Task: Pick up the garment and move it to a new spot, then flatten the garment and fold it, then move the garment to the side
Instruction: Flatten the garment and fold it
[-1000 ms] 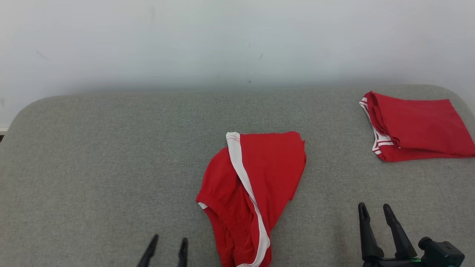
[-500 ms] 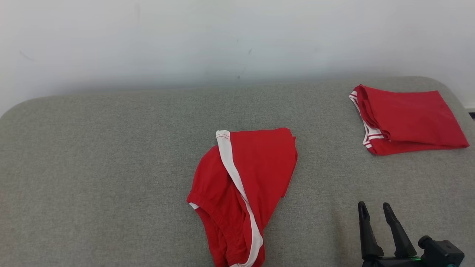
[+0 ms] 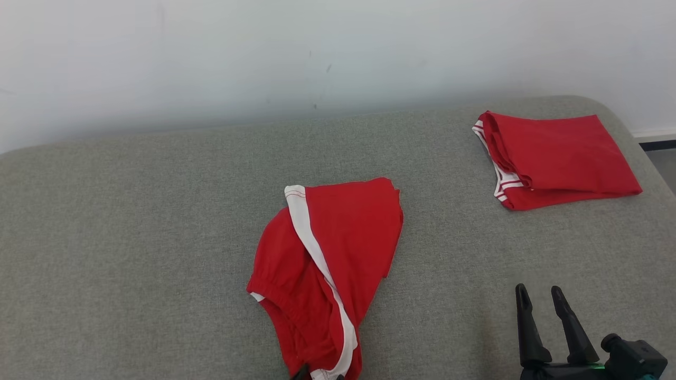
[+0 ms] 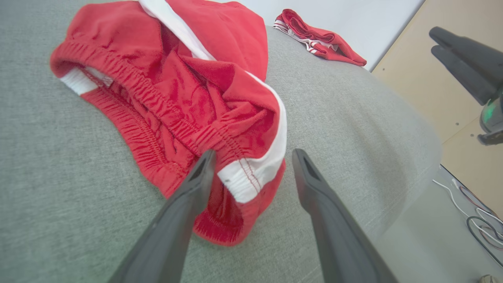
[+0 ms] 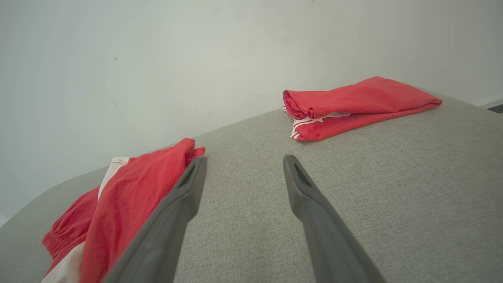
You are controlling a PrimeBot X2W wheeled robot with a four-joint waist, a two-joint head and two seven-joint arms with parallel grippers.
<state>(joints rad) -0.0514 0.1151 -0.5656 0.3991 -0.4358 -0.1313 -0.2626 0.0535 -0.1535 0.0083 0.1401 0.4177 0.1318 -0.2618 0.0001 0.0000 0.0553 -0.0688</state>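
My left gripper pinches the garment at the waistband next, where the white stripe's end [image 3: 324, 373] stands up while the red cloth [image 3: 292, 278] slumps in slack folds.
The garment [image 3: 338, 248] is a crumpled pair of red shorts with a white side stripe, lying in the middle of the grey cushioned surface [image 3: 132, 237]. In the left wrist view its elastic waistband and white stripe end [image 4: 188, 90] lie right in front of my left gripper [image 4: 254, 153], which is open with its fingers on either side of that near corner. The tips of the left gripper [image 3: 321, 376] just peek in at the head view's bottom edge. My right gripper [image 3: 540, 295] stands open and empty to the right of the garment [image 5: 133, 196].
A second red garment [image 3: 554, 158], folded, lies at the far right corner of the surface. A pale wall runs behind. The surface's right edge drops to a grey floor with loose cables [image 4: 479, 220].
The head camera has turned right, so everything shifts left in the picture. My left gripper has moved from the lower left over to the garment's near end. The right gripper holds its place.
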